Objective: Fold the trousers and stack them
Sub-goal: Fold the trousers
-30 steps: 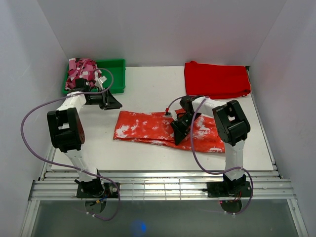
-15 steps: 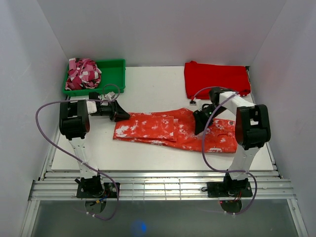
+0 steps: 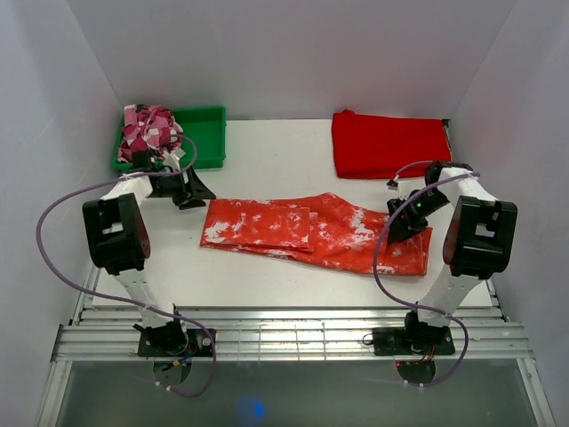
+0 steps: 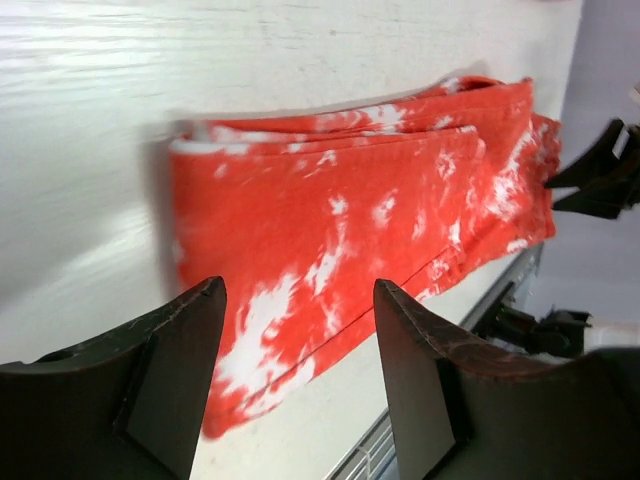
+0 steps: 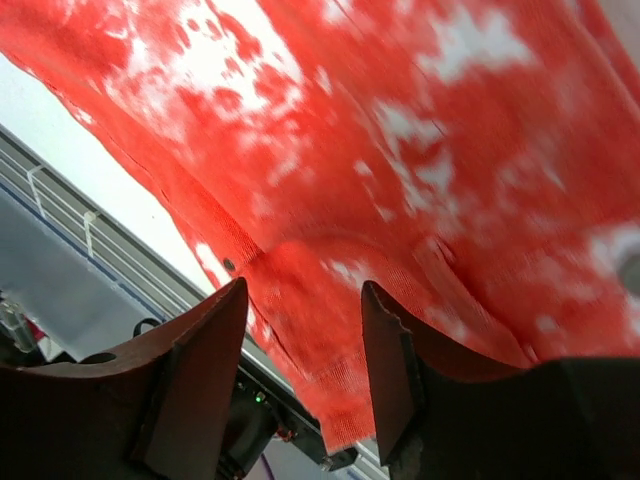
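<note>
My left gripper needs to grab the doubled-over legs' outer folded edge (image 3: 208, 222) (image 4: 197, 285) next. Then it can fold the orange-red trousers over toward their waist.
The orange-red trousers with white speckles (image 3: 311, 233) lie flat across the middle of the table, legs doubled over at the left end and waist at the right. They cover part of the left wrist view (image 4: 350, 230) and fill most of the right wrist view (image 5: 400, 170). My left gripper (image 3: 197, 191) is open and empty, just off the trousers' left end. My right gripper (image 3: 402, 222) is open and empty, low over the waist end.
A plain red folded cloth (image 3: 389, 144) lies at the back right. A green bin (image 3: 206, 133) at the back left holds a pink patterned bundle (image 3: 149, 126). The metal rail (image 3: 293, 338) runs along the front edge.
My right gripper has moved right, from the middle of the trousers to the waist end, and the cloth is now spread further right. My left gripper swung in towards the left end, then back slightly.
</note>
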